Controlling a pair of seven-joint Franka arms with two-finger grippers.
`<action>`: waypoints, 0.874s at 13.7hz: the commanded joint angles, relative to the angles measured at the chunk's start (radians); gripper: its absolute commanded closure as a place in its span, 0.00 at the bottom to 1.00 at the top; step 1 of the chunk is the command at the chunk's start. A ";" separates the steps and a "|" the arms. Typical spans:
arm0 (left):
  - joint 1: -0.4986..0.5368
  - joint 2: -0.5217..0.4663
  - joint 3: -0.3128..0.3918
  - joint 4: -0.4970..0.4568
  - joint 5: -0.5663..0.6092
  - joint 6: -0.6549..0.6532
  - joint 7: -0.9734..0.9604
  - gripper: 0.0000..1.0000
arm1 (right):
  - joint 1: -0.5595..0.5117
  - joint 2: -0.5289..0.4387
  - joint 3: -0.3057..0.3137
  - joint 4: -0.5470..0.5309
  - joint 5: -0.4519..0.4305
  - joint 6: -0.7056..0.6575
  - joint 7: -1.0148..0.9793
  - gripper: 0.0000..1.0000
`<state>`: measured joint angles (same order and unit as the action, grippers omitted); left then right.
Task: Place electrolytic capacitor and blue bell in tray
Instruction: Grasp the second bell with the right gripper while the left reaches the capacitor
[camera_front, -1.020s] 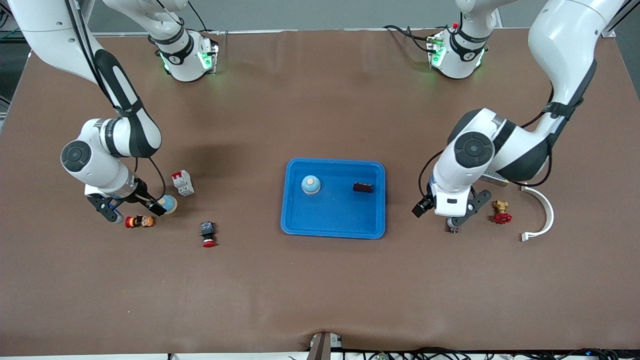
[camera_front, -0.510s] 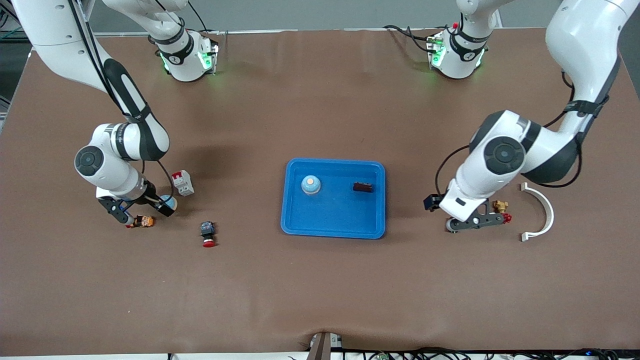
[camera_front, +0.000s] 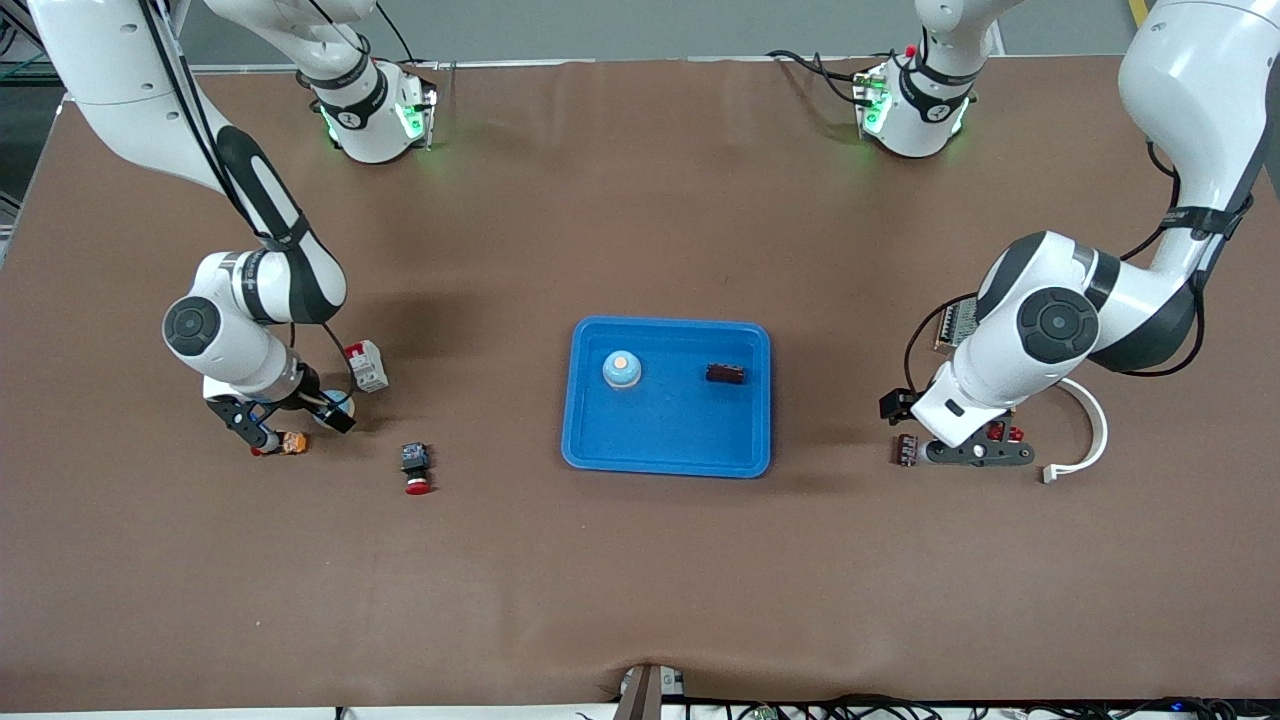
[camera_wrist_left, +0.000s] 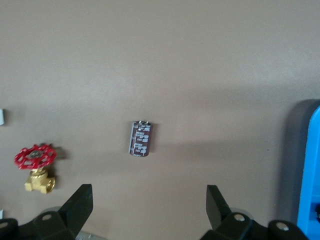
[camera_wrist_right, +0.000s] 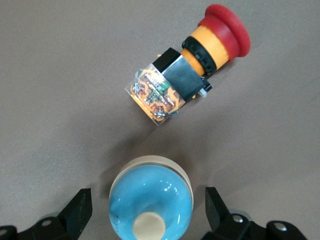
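Note:
The fingers of my right gripper reach down around the blue bell (camera_front: 337, 396) (camera_wrist_right: 150, 195), level with its dome. Closing would catch the bell, so my right gripper closes next.
The bright-blue tray (camera_front: 665, 440) lies mid-table and holds a blue bell (camera_front: 621, 370) and a small dark block (camera_front: 726, 374). Another blue bell (camera_front: 340, 405) stands on the table toward the right arm's end. My right gripper (camera_front: 290, 420) hangs just above it, open, with the bell (camera_wrist_right: 150, 205) between the spread fingers (camera_wrist_right: 80, 205) of that gripper (camera_wrist_right: 148, 202). The electrolytic capacitor (camera_front: 905, 450) lies on the table between the tray and my left gripper (camera_front: 975, 453). In the left wrist view the capacitor (camera_wrist_left: 141, 139) lies apart from the open, empty gripper (camera_wrist_left: 150, 200).
A red-handled brass valve (camera_wrist_left: 35, 165) sits under the left gripper (camera_front: 1005, 432). A white curved piece (camera_front: 1090, 425) and a mesh-covered box (camera_front: 955, 320) lie nearby. A red emergency-stop button (camera_wrist_right: 192, 75) lies beside the bell. Another button (camera_front: 416, 468) and a white breaker (camera_front: 365, 365) lie nearby.
The left gripper has swung toward the left arm's end, closer to the capacitor. The right gripper has shifted slightly toward the tray, closing in over the bell on the table.

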<state>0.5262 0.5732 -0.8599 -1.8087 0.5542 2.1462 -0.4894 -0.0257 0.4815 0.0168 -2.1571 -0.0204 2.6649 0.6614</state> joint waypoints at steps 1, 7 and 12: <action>0.032 0.008 -0.016 -0.058 0.058 0.064 0.015 0.00 | -0.002 0.009 0.000 0.009 -0.015 0.007 0.009 0.09; 0.144 0.042 -0.016 -0.188 0.193 0.263 0.012 0.00 | -0.002 0.009 0.002 0.014 -0.015 0.004 0.007 0.44; 0.144 0.077 -0.013 -0.187 0.205 0.299 0.006 0.00 | 0.000 0.003 0.002 0.034 -0.015 -0.017 0.003 0.53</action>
<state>0.6618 0.6379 -0.8594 -1.9926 0.7293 2.4286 -0.4782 -0.0257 0.4823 0.0167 -2.1489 -0.0213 2.6653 0.6613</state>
